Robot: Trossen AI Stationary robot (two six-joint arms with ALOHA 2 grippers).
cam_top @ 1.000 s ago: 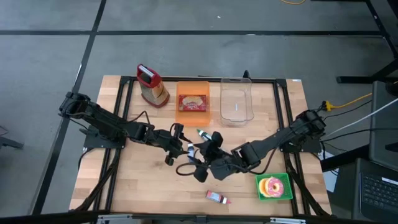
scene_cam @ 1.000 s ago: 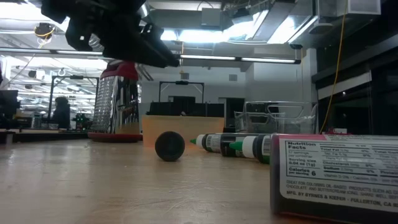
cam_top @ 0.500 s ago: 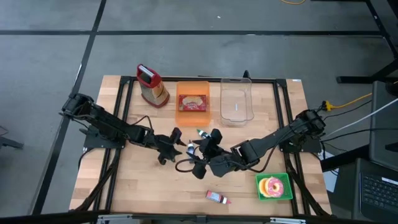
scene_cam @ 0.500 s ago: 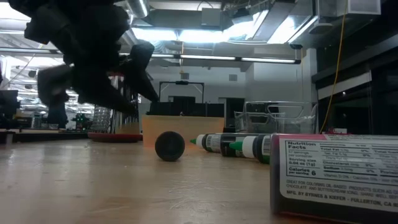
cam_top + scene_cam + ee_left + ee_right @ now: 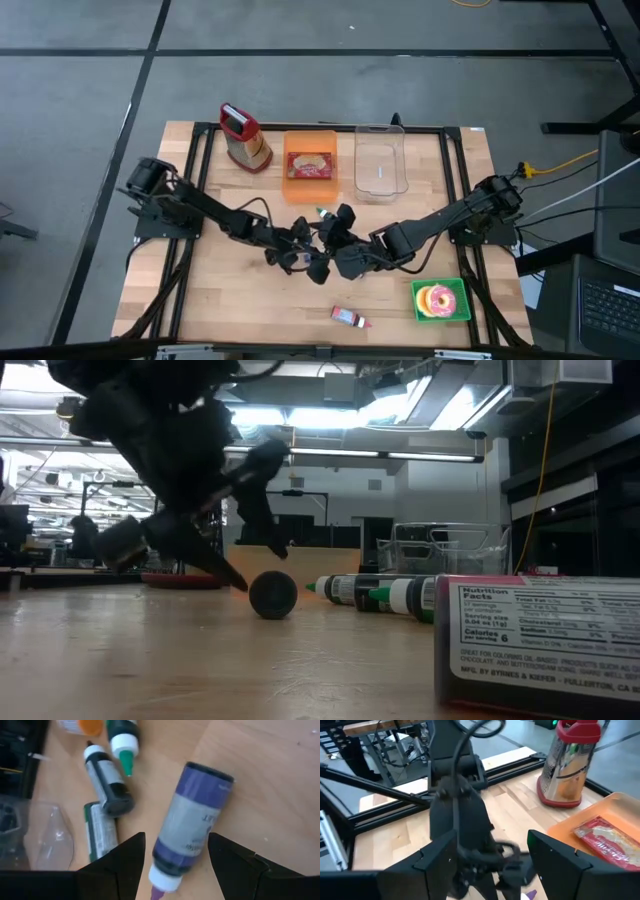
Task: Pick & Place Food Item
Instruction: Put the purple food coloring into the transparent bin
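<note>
My left gripper grabs it around its middle next, to pick up the purple-labelled bottle [image 5: 192, 825].
A purple-labelled bottle [image 5: 192, 825] lies on its side on the wood table, its white cap with a purple tip [image 5: 159, 881] toward my left gripper [image 5: 175, 870]. In the low view its dark round base [image 5: 272, 595] faces the camera. My left gripper [image 5: 260, 568] is open, slanting down, one finger on either side of the bottle's cap end; I cannot tell whether a finger touches it. My right gripper [image 5: 492, 870] is open and hovers over the table's middle [image 5: 332, 246], close behind the left wrist.
More small bottles [image 5: 107, 780] [image 5: 390, 595] lie just beyond the purple one. At the back stand a grater [image 5: 243, 135], an orange tray [image 5: 292, 182] holding a red packet [image 5: 310, 164], and a clear tub [image 5: 380, 165]. A doughnut in a green tray [image 5: 440, 300] and a small red bottle [image 5: 350, 318] lie near the front.
My left gripper has come down toward the table and toward its near edge, rolling about its own axis, until its open fingers stand at the purple bottle. The gap between its fingers looks unchanged.
</note>
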